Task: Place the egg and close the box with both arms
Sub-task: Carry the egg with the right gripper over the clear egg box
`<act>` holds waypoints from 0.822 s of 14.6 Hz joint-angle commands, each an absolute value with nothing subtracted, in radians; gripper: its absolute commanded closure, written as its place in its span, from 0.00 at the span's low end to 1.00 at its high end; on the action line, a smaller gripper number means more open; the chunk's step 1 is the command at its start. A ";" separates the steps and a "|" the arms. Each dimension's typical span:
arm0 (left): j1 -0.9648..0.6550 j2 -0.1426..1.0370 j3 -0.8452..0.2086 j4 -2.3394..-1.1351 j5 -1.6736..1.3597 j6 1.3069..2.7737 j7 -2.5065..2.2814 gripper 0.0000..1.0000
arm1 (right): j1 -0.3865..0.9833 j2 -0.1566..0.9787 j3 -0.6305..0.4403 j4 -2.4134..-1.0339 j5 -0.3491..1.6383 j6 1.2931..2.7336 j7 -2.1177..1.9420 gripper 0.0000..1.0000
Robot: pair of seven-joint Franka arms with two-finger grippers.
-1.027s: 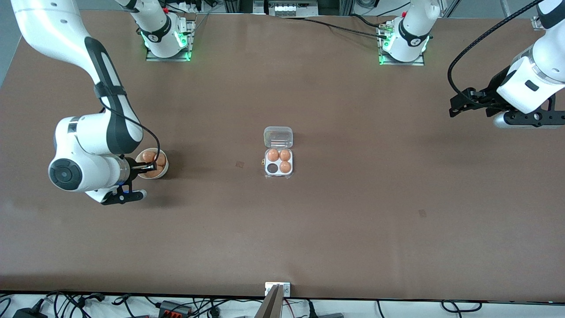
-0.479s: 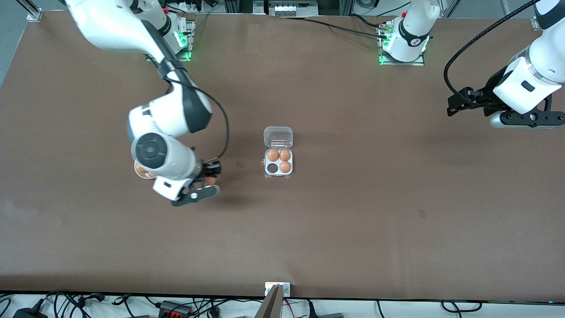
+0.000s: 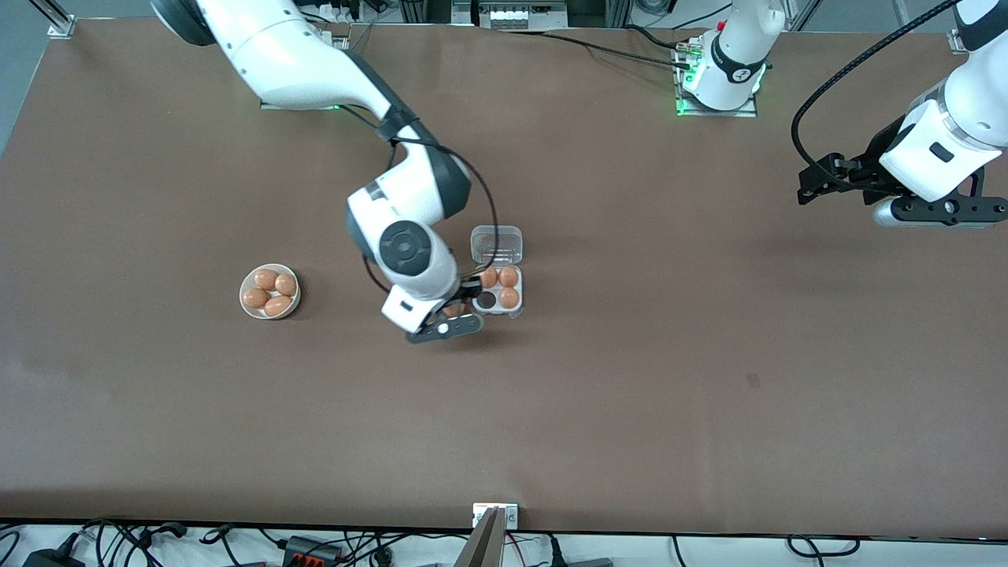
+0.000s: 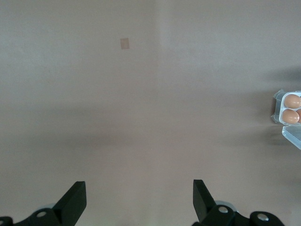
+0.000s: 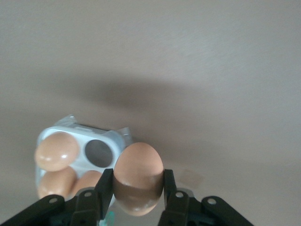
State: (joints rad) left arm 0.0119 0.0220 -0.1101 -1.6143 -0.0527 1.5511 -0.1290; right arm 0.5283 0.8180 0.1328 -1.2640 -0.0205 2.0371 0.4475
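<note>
My right gripper should keep holding the egg, move about 6 cm across toward the dark cell and lower about 3 cm, and open only once the egg is in the dark cell. The egg hangs beside the tray in the right wrist view, short of the cell.
My right gripper [image 3: 461, 303] is shut on the egg [image 5: 138, 174] and holds it just above the table, beside the box [image 3: 512, 312] on the side toward the right arm's end. The box's clear lid [image 3: 497, 244] lies open. Its white tray holds three eggs and one empty dark cell [image 3: 487, 300], the cell closest to the gripper. In the right wrist view the empty cell [image 5: 99, 151] shows just past the held egg. My left gripper [image 3: 819, 189] is open and empty, waiting in the air over the left arm's end of the table. Its view shows the box's edge [image 4: 278, 102].
A round cream bowl [image 3: 242, 298] with several more eggs stands toward the right arm's end of the table, level with the box. Small patches mark the brown tabletop [image 3: 754, 381]. Cables run along the table's near edge.
My right gripper has come out of the bowl with an egg and carried it across the table to the box. The left arm has barely moved.
</note>
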 commanded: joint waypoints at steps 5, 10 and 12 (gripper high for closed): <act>0.012 0.028 -0.115 -1.589 -0.041 1.528 -0.120 0.00 | 0.597 0.883 0.130 -1.223 -0.014 2.103 0.584 1.00; 0.012 0.028 -0.114 -1.589 -0.041 1.528 -0.120 0.00 | 0.598 0.890 0.138 -1.224 0.021 2.091 0.589 1.00; 0.012 0.028 -0.114 -1.591 -0.041 1.526 -0.118 0.00 | 0.597 0.893 0.138 -1.224 0.028 2.100 0.588 1.00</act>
